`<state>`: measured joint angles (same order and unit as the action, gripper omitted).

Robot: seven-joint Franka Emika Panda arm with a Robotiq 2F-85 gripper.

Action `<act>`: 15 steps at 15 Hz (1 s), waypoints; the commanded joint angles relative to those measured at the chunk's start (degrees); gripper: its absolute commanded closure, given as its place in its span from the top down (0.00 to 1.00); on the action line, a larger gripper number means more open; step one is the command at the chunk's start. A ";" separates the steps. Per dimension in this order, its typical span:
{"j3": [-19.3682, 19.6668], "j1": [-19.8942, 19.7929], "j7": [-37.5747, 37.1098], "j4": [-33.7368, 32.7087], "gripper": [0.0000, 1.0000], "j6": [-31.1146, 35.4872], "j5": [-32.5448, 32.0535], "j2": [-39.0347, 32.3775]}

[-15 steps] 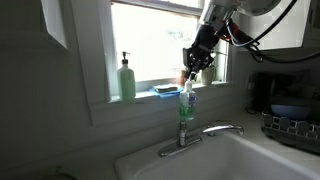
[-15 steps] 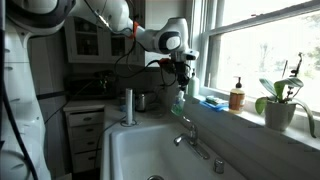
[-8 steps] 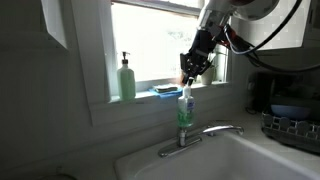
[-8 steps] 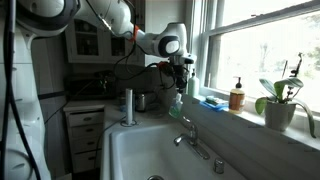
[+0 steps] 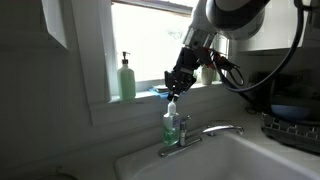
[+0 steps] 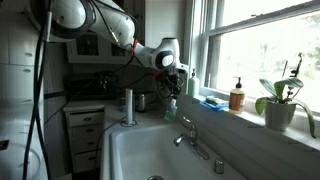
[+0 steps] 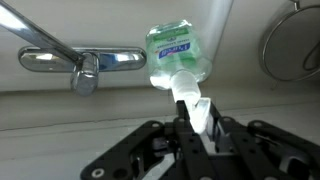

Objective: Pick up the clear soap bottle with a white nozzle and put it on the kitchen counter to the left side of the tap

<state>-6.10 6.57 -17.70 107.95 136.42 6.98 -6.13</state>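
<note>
The soap bottle's base (image 5: 169,141) is above the tap's base plate, so my gripper should lower the bottle to the counter before opening.
The clear soap bottle (image 5: 171,126) has a greenish tint and a white pump nozzle (image 7: 194,104). It hangs upright from my gripper (image 5: 177,82), which is shut on the nozzle. The bottle's base is low over the kitchen counter (image 5: 140,158), just left of the chrome tap (image 5: 203,133). I cannot tell whether the base touches the counter. In the wrist view the bottle (image 7: 180,50) lies beyond my gripper (image 7: 200,126), with the tap (image 7: 80,63) to its left. In an exterior view the bottle (image 6: 171,108) hangs under my gripper (image 6: 170,88), behind the tap (image 6: 188,130).
A taller pale-green bottle with a dark pump (image 5: 127,78) and a blue cloth (image 5: 163,90) sit on the window sill. An amber bottle (image 6: 237,97) and a potted plant (image 6: 280,102) stand further along the sill. A dish rack (image 5: 295,125) is at the right. The white sink (image 6: 150,150) lies below.
My gripper has moved left and down with the soap bottle, from beside the tap's lever to a lower spot left of the tap.
</note>
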 commanded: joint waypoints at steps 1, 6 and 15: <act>-0.25 1.27 1.65 -0.59 0.05 6.69 -2.43 -3.50; -0.25 3.17 2.54 -1.33 0.05 15.71 -5.29 -9.06; 0.42 5.81 4.44 -4.18 0.05 23.68 -7.42 -16.95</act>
<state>-6.23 11.65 -14.66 107.02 158.81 0.37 -20.18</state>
